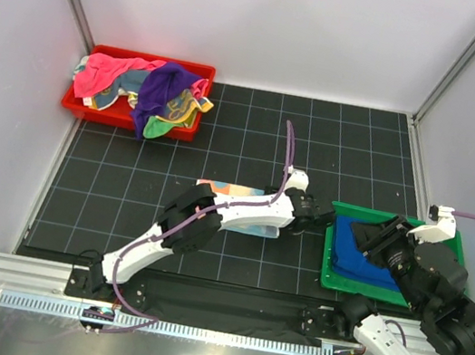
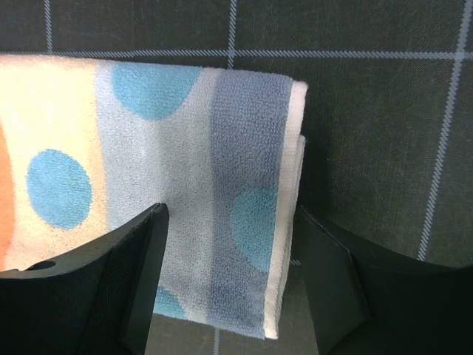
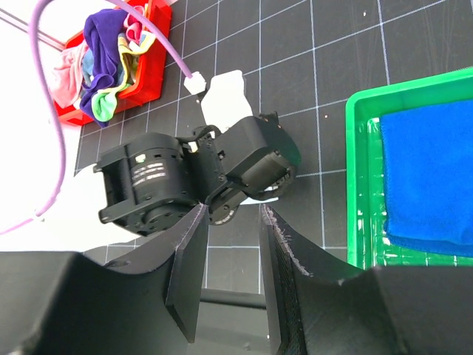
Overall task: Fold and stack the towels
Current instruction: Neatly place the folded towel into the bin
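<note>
I should close my left gripper, because the towel's folded edge (image 2: 278, 219) is between the open fingers. Closing now would hold the striped towel.
A folded orange, yellow and grey-blue striped towel with blue polka dots (image 1: 220, 186) (image 2: 185, 163) lies flat in the middle of the black gridded mat. My left gripper (image 1: 305, 212) (image 2: 229, 214) is open over the towel's right folded edge, one finger above the cloth and the other past the edge, holding nothing. A folded royal blue towel (image 1: 357, 258) (image 3: 429, 177) lies in the green tray (image 1: 383, 293) (image 3: 360, 185). My right gripper (image 1: 374, 237) (image 3: 233, 211) hovers near that tray's left side, open and empty, looking toward the left arm's wrist. More towels (image 1: 147, 88) (image 3: 107, 52), pink, purple and teal-and-yellow, are heaped in the red tray (image 1: 80, 104).
The red tray stands at the mat's far left corner and the green tray at its near right. White walls close in the back and both sides. A metal rail (image 1: 193, 326) runs along the near edge by the arm bases.
</note>
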### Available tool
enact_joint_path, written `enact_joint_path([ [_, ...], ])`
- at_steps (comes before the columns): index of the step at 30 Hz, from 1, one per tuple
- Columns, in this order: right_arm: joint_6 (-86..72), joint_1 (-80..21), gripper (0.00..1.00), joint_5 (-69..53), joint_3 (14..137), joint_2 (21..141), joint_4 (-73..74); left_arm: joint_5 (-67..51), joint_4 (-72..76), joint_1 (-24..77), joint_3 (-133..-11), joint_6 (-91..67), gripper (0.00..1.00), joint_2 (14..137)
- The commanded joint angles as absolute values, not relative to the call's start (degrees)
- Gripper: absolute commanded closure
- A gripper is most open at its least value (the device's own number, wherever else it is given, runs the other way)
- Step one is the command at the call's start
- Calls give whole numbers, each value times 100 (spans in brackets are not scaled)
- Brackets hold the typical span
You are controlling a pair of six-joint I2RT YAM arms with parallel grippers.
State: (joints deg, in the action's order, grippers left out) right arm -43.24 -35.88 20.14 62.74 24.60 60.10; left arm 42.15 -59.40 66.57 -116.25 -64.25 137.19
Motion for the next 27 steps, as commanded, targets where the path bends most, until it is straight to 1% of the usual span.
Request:
enact_joint_path([
  [1, -4245, -3577, 59, 1960, 6293, 2391, 5941, 4263, -5898, 6645, -11813, -6486, 27, 13834],
  [5, -4245, -3577, 59, 1907, 6311, 2426, 5950, 4166, -5845, 6645, -11795, -6486, 28, 13948],
  [8, -4245, -3577, 59, 1898, 6302, 2426, 5950, 4184, -5898, 6636, -11699, -6600, 31, 13957],
  [9, -4236, -3568, 59, 1898, 6310, 2417, 5959, 4201, -5897, 6627, -11637, -6670, 35, 13931],
  [11, -4236, -3577, 59, 1898, 6328, 2434, 5968, 4184, -5810, 6601, -11384, -6697, 40, 13826],
  [12, -4236, -3577, 59, 1898, 6354, 2435, 5976, 4175, -5766, 6583, -11286, -6715, 49, 13782],
  [13, -4236, -3577, 59, 1890, 6363, 2435, 5985, 4175, -5644, 6574, -11189, -6732, 54, 13668],
  [14, -4236, -3577, 59, 1890, 6381, 2443, 5994, 4131, -5573, 6548, -10988, -6715, 64, 13623],
  [16, -4219, -3577, 59, 1890, 6442, 2461, 6003, 4070, -5354, 6522, -10811, -6645, 74, 13518],
  [17, -4210, -3577, 59, 1890, 6468, 2478, 6003, 4035, -5274, 6504, -10741, -6592, 83, 13422],
  [19, -4184, -3568, 59, 1898, 6539, 2513, 6038, 3903, -5133, 6495, -10591, -6426, 90, 13333],
  [20, -4175, -3577, 59, 1907, 6574, 2531, 6047, 3841, -5046, 6495, -10573, -6381, 98, 13246],
  [21, -4166, -3577, 59, 1925, 6609, 2557, 6073, 3702, -4984, 6495, -10521, -6337, 100, 13193],
  [23, -4122, -3577, 59, 1942, 6662, 2575, 6117, 3447, -4678, 6504, -10407, -6188, 100, 13035],
  [27, -4061, -3577, 59, 2065, 6855, 2610, 6231, 3086, -4098, 6539, -9977, -6126, 100, 12316],
])
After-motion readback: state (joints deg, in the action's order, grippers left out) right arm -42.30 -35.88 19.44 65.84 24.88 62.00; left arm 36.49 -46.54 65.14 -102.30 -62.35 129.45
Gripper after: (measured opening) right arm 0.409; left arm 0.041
